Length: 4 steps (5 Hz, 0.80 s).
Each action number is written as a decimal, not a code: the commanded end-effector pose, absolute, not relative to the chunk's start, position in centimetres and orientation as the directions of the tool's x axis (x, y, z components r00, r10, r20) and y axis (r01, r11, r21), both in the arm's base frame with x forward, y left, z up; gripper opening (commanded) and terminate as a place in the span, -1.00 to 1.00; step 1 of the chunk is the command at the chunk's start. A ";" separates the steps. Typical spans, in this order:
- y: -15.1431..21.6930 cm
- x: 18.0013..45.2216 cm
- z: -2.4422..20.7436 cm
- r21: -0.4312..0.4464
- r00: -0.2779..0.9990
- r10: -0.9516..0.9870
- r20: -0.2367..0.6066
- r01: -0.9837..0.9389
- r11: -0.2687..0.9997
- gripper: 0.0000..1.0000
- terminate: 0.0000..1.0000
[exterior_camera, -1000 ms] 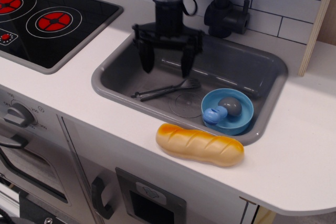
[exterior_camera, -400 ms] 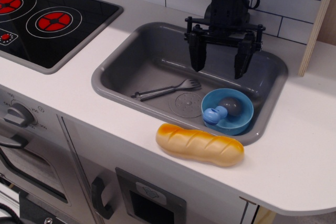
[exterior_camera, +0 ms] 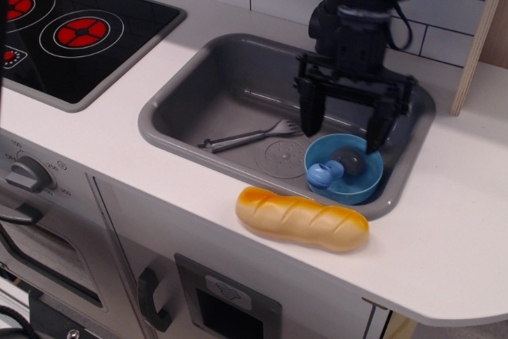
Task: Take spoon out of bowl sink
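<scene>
The gripper grabs the spoon by its chunky blue handle [exterior_camera: 324,174] next, to take the spoon out of the bowl [exterior_camera: 350,183].
The light blue bowl [exterior_camera: 350,183] sits in the front right corner of the grey sink [exterior_camera: 198,69]. The spoon [exterior_camera: 335,167] lies in the bowl, its blue handle over the left rim and its dark grey scoop in the middle. My gripper [exterior_camera: 344,127] is open and empty, just above the back of the bowl. Its left finger hangs beside the bowl's back left rim and its right finger over the back right rim. The spoon lies just in front of and below the fingertips.
A long thin grey fork [exterior_camera: 248,136] lies on the sink floor left of the bowl, by the round drain mark [exterior_camera: 279,154]. A toy bread loaf [exterior_camera: 302,218] lies on the counter in front of the sink. A black stove [exterior_camera: 71,29] is at the left, a black faucet behind the arm.
My gripper has moved from the left half of the sink to the right and then forward and down, ending just above the bowl. It stayed open. The spoon, bowl and fork have not moved.
</scene>
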<state>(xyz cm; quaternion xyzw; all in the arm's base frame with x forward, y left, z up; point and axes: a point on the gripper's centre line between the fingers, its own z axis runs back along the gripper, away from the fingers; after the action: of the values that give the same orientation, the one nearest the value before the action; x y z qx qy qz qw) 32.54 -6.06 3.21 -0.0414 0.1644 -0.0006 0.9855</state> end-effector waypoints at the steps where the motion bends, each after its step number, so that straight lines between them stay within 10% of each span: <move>1: -5.4 32.0 4.1 -0.056 0.965 -0.019 -0.263 0.005 0.998 1.00 -1.00; 4: -5.5 30.7 3.3 -0.039 0.972 -0.009 -0.237 -0.001 0.999 1.00 -1.00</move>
<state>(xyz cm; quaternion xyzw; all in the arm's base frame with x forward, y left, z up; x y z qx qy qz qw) 30.13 -5.36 1.22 -0.0143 0.1518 0.0028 0.9883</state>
